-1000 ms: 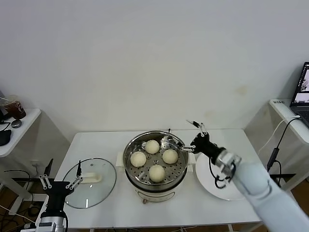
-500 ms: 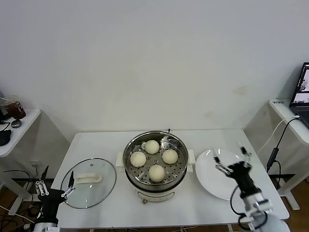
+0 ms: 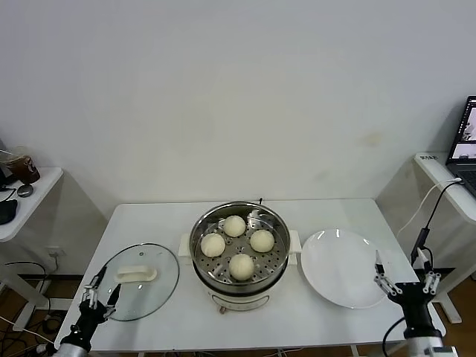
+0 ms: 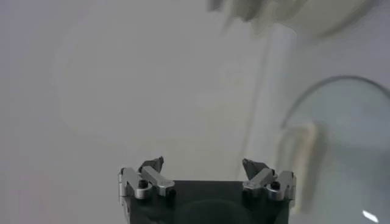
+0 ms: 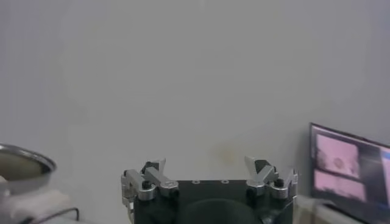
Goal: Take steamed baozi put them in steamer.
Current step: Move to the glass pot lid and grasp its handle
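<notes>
The left gripper grabs the glass lid by its raised white handle (image 3: 137, 274) next, since the lid spreads flat and wide on the tabletop.
Four cream-white baozi sit on the perforated tray inside the shiny steamer (image 3: 199, 256): one at the back (image 3: 234, 225), one at the left (image 3: 213, 244), one at the right (image 3: 262, 240), one at the front (image 3: 241, 265). My left gripper (image 3: 98, 291) is open and empty, low at the table's front left corner by the glass lid. My right gripper (image 3: 405, 269) is open and empty, low at the front right, beside the white plate (image 3: 342, 266). In the wrist views both grippers, left (image 4: 203, 165) and right (image 5: 207, 165), show spread jaws holding nothing.
A flat glass lid (image 3: 137, 281) with a white handle lies left of the steamer; it also shows in the left wrist view (image 4: 341, 146). The plate holds nothing. A side table with a laptop (image 3: 466, 137) stands at the right, another side table (image 3: 22, 201) at the left.
My right arm has pulled back from the steamer's right rim, over the plate, down to the front right corner. My left gripper has sunk lower at the front left.
</notes>
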`<act>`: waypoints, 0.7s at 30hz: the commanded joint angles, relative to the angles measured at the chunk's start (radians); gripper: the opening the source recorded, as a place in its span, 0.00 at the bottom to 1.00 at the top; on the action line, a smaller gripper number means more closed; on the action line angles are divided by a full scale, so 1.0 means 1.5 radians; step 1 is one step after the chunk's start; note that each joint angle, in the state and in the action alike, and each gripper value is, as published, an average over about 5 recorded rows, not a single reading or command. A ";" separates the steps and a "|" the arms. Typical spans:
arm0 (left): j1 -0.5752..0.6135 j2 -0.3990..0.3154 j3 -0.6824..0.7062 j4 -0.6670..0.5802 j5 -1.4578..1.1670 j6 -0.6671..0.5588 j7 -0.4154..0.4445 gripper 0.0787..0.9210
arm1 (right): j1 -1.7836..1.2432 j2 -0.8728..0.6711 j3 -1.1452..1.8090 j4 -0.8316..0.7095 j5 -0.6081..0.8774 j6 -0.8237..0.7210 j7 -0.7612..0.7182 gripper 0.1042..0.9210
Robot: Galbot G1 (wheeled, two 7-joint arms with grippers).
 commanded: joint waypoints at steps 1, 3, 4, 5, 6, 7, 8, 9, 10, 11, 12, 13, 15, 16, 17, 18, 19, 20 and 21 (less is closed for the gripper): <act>-0.128 0.049 0.077 0.132 0.166 -0.008 -0.002 0.88 | -0.030 0.038 0.035 -0.007 0.003 0.009 0.009 0.88; -0.148 0.050 0.088 0.140 0.167 -0.008 0.001 0.88 | -0.031 0.039 0.033 -0.008 0.001 0.002 0.006 0.88; -0.157 0.049 0.092 0.143 0.168 -0.008 0.002 0.88 | -0.032 0.040 0.032 -0.008 0.001 -0.001 0.005 0.88; -0.166 0.049 0.097 0.147 0.168 -0.008 0.004 0.88 | -0.033 0.040 0.031 -0.009 -0.001 -0.004 0.003 0.88; -0.177 0.048 0.101 0.153 0.170 -0.008 0.005 0.88 | -0.033 0.041 0.029 -0.010 -0.002 -0.007 0.002 0.88; -0.186 0.047 0.104 0.160 0.172 -0.008 0.005 0.88 | -0.034 0.041 0.028 -0.011 -0.003 -0.010 0.001 0.88; -0.197 0.046 0.107 0.167 0.174 -0.008 0.005 0.88 | -0.034 0.041 0.027 -0.011 -0.004 -0.011 0.000 0.88; -0.208 0.045 0.110 0.175 0.177 -0.008 0.006 0.88 | -0.034 0.042 0.025 -0.011 -0.005 -0.012 0.000 0.88; -0.219 0.044 0.113 0.183 0.179 -0.008 0.006 0.88 | -0.034 0.043 0.023 -0.012 -0.007 -0.013 0.000 0.88; -0.228 0.043 0.116 0.189 0.180 -0.008 0.007 0.88 | -0.034 0.043 0.022 -0.012 -0.008 -0.013 -0.001 0.88; -0.238 0.042 0.118 0.197 0.181 -0.008 0.008 0.88 | -0.034 0.043 0.021 -0.012 -0.009 -0.014 -0.001 0.88; -0.247 0.042 0.120 0.204 0.182 -0.008 0.008 0.88 | -0.034 0.043 0.020 -0.013 -0.010 -0.013 -0.001 0.88; -0.259 0.041 0.121 0.214 0.183 -0.007 0.010 0.88 | -0.034 0.043 0.019 -0.016 -0.012 -0.013 -0.001 0.88; -0.265 0.041 0.122 0.218 0.182 -0.006 0.012 0.88 | -0.034 0.043 0.018 -0.018 -0.012 -0.012 -0.001 0.88; -0.269 0.041 0.123 0.221 0.181 -0.006 0.014 0.88 | -0.034 0.043 0.018 -0.019 -0.013 -0.011 -0.001 0.88; -0.272 0.041 0.123 0.225 0.180 -0.005 0.016 0.88 | -0.034 0.043 0.017 -0.022 -0.014 -0.010 -0.001 0.88; -0.275 0.041 0.124 0.230 0.179 -0.005 0.018 0.88 | -0.034 0.043 0.016 -0.024 -0.015 -0.010 -0.001 0.88; -0.278 0.041 0.125 0.234 0.178 -0.005 0.020 0.88 | -0.034 0.043 0.015 -0.025 -0.015 -0.009 -0.001 0.88; -0.280 0.040 0.126 0.240 0.177 -0.005 0.022 0.88 | -0.034 0.043 0.014 -0.027 -0.016 -0.008 -0.001 0.88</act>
